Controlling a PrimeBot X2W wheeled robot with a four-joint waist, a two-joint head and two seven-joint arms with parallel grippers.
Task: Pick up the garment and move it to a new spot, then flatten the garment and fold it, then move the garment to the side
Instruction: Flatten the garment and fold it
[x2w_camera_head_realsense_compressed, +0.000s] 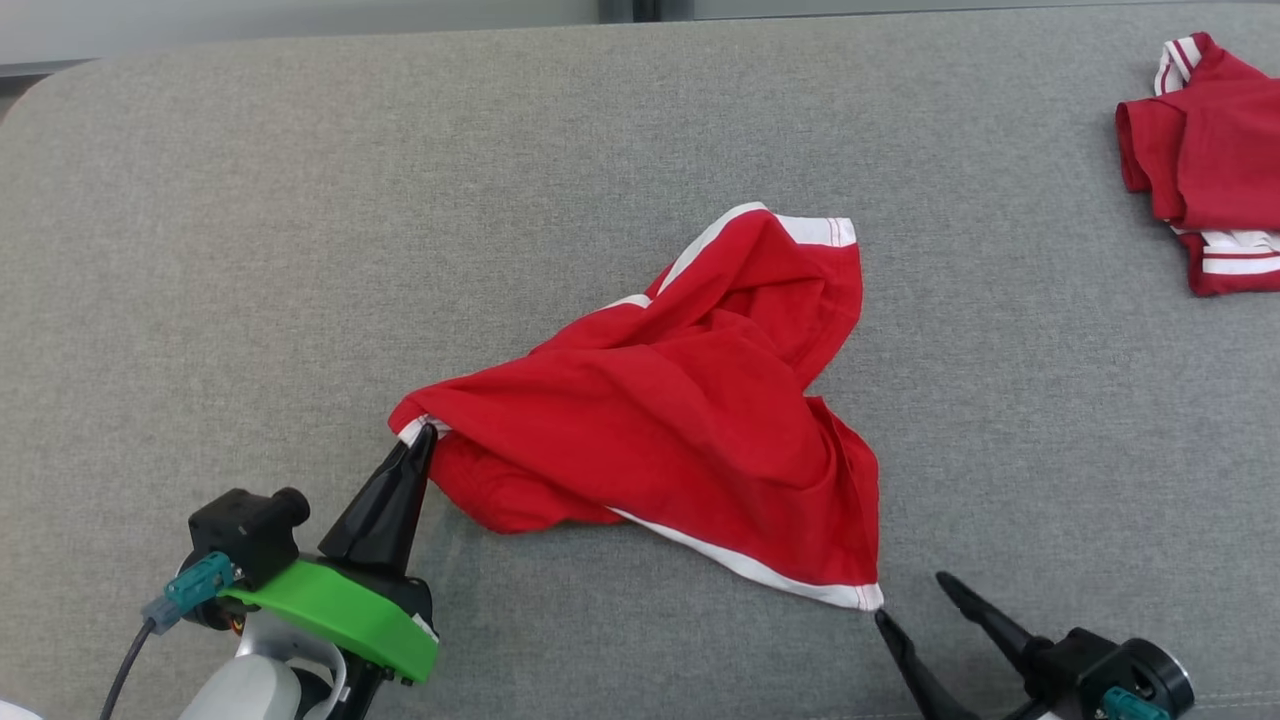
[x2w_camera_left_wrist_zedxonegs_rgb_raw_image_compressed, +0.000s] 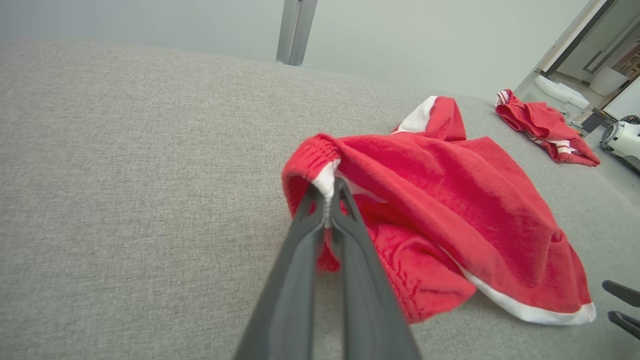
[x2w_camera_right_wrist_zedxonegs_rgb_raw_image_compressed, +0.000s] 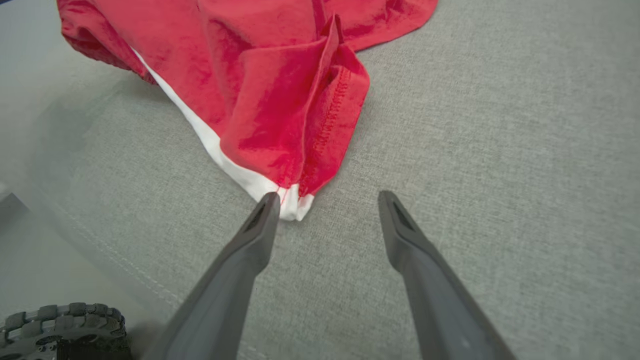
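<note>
Next, my right gripper grabs the garment by the white leg-hem corner (x2w_camera_head_realsense_compressed: 870, 596), where a small fold stands up while the stripe (x2w_camera_head_realsense_compressed: 744, 565) lies slack.
A crumpled red garment (x2w_camera_head_realsense_compressed: 690, 400) with white trim lies in the middle of the grey cushioned surface (x2w_camera_head_realsense_compressed: 250, 250). My left gripper (x2w_camera_head_realsense_compressed: 425, 432) is shut on the garment's left corner, pinching the white-edged hem (x2w_camera_left_wrist_zedxonegs_rgb_raw_image_compressed: 327, 182). The same garment (x2w_camera_left_wrist_zedxonegs_rgb_raw_image_compressed: 450, 200) spreads to the right of those fingers in the left wrist view. My right gripper (x2w_camera_head_realsense_compressed: 908, 596) stands open at the garment's lower right corner, its left fingertip (x2w_camera_right_wrist_zedxonegs_rgb_raw_image_compressed: 270, 200) touching the white trim. The corner of the garment (x2w_camera_right_wrist_zedxonegs_rgb_raw_image_compressed: 295, 207) lies just ahead of the open jaws, not between them.
A second red garment (x2w_camera_head_realsense_compressed: 1210, 165) with white stripes lies bunched at the far right of the surface, also visible as a red heap (x2w_camera_left_wrist_zedxonegs_rgb_raw_image_compressed: 545, 125) in the left wrist view. The surface's front edge and a wheel (x2w_camera_right_wrist_zedxonegs_rgb_raw_image_compressed: 65, 330) show at lower left of the right wrist view.
</note>
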